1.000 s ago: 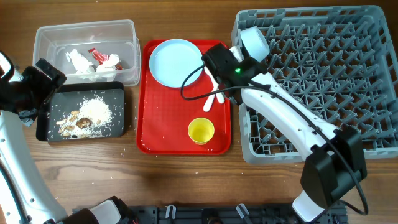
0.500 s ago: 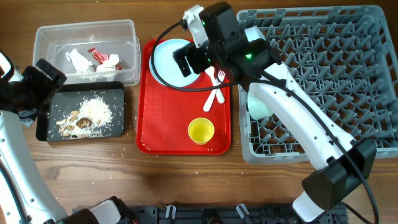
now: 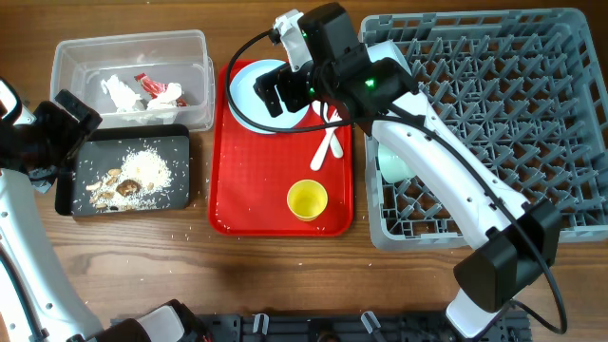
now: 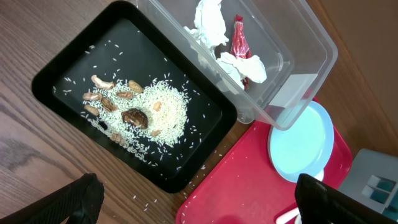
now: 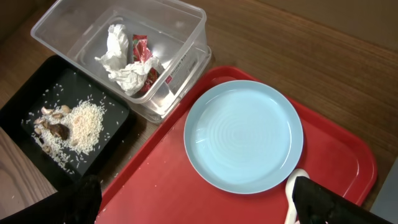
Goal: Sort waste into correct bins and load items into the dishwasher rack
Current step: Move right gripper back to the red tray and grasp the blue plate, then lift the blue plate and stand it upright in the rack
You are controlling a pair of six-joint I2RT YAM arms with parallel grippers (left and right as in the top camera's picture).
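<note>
My right gripper will next take the pale blue plate by its rim nearest the spoon (image 3: 301, 119), so the opposite edge stays free to load into the dishwasher rack (image 3: 532, 114).
My right gripper (image 3: 277, 95) is open and empty, hovering over the pale blue plate (image 3: 249, 103) on the red tray (image 3: 256, 204); in its wrist view (image 5: 205, 208) the plate (image 5: 242, 134) lies just ahead of the fingers. A white spoon and fork (image 3: 329, 144) and a yellow cup (image 3: 307, 199) also sit on the tray. Two pale dishes (image 3: 392, 163) lie in the grey dishwasher rack (image 3: 532, 114). The clear tub (image 3: 71, 59) holds the wrappers (image 3: 142, 92). The black tray (image 3: 176, 190) holds food scraps (image 3: 133, 171). My left gripper (image 3: 59, 152) is open and empty (image 4: 199, 208) at the black tray's left edge.
The spoon's end (image 5: 293, 186) shows beside my right finger. Rice crumbs are scattered on the wood between the black tray (image 4: 68, 65) and the red tray (image 4: 242, 186). The tub (image 4: 323, 46) stands directly behind the black tray. The right arm spans the rack's front left corner.
My right gripper let go of the dish, which now lies in the rack's front left, and swung left over the plate. The left arm has not moved.
</note>
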